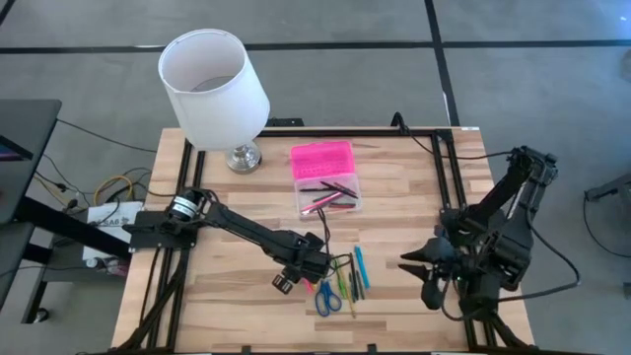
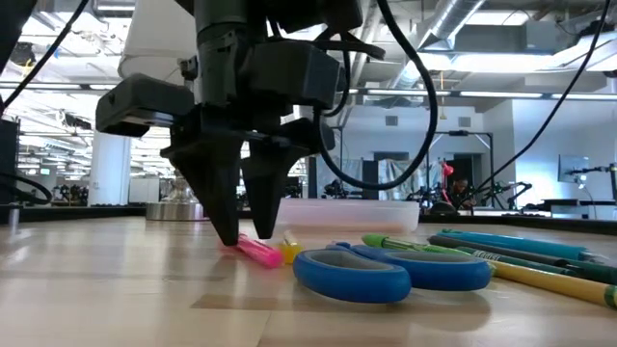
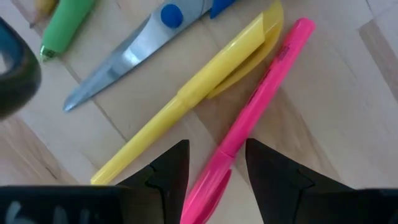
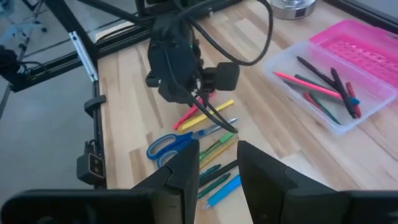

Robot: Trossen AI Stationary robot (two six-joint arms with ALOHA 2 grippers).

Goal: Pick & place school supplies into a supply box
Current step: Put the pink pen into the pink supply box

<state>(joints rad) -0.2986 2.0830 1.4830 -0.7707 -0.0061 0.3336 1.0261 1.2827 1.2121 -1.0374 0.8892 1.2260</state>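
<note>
My left gripper grabs the pink pen by its end with the cap next, to pack it.
Several pens and markers and blue-handled scissors lie flat on the wooden table near its front edge. My left gripper points down over them, open. Its fingers stand on either side of a pink pen close above the table, and I see no touch. A yellow pen lies beside the pink one. The supply box, a clear base with several pens inside, sits at mid-table, its pink lid open behind it. My right gripper hangs open above the table's right side.
A lamp with a white shade and a metal foot stands at the far left, next to the box. The scissors' blade and a green marker lie close to the left fingers. Black frame rails run along the table's sides.
</note>
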